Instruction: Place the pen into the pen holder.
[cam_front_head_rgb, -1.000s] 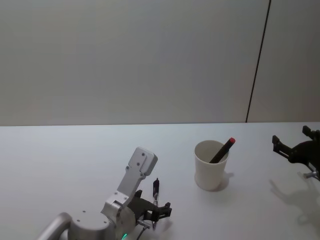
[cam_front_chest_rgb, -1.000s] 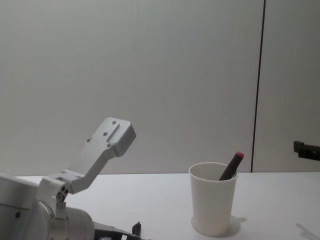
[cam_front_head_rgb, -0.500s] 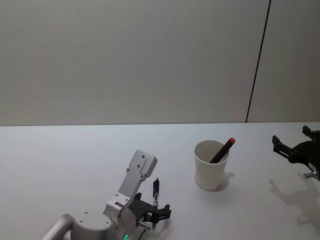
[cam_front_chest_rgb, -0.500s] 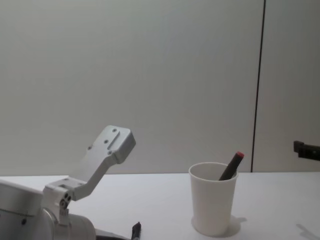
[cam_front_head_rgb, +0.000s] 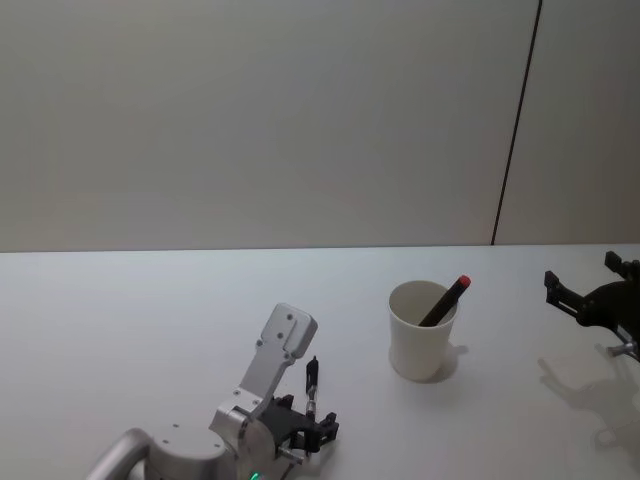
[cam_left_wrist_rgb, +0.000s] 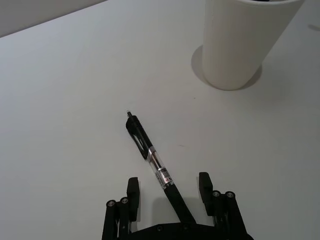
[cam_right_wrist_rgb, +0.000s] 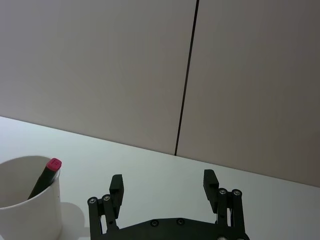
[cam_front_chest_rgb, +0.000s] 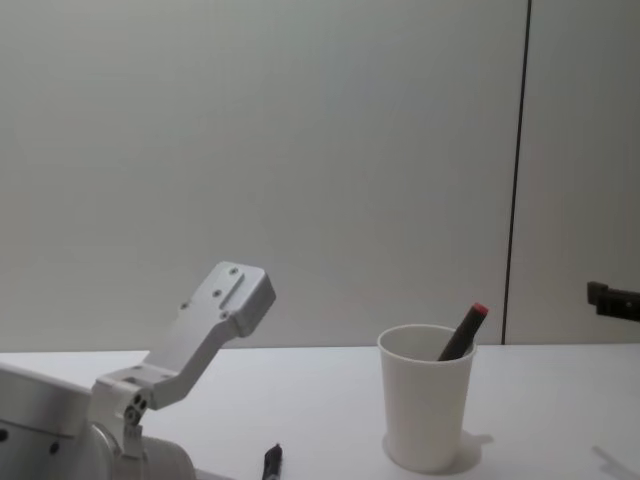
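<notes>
My left gripper grabs the pen by its black grip section (cam_left_wrist_rgb: 178, 202) next, to place it into the pen holder (cam_left_wrist_rgb: 237, 45).
A black pen (cam_left_wrist_rgb: 150, 155) with a clear barrel lies flat on the white table (cam_front_head_rgb: 150, 320), left of the pen holder. The pen (cam_front_head_rgb: 311, 384) also shows at the bottom edge of the chest view (cam_front_chest_rgb: 270, 463). My left gripper (cam_left_wrist_rgb: 167, 185) is open and low over the table, its fingers (cam_left_wrist_rgb: 131, 189) on either side of the pen's near end without clamping it. In the head view the left gripper (cam_front_head_rgb: 306, 432) is at the bottom edge. The pen holder (cam_front_head_rgb: 421, 331), a white paper cup (cam_front_chest_rgb: 425, 410) (cam_left_wrist_rgb: 245, 45), stands upright. My right gripper (cam_front_head_rgb: 590, 300) (cam_right_wrist_rgb: 163, 182) hangs open at the far right.
A dark marker with a red cap (cam_front_head_rgb: 447, 299) (cam_front_chest_rgb: 464, 331) (cam_right_wrist_rgb: 48, 172) leans inside the cup (cam_right_wrist_rgb: 27, 210). A plain wall with a dark vertical seam (cam_front_head_rgb: 515, 130) stands behind the table. The left arm's white link (cam_front_chest_rgb: 205, 325) rises at the left.
My left arm has sunk lower and drawn slightly back along the pen. The pen still lies on the table, and the right arm has not moved.
</notes>
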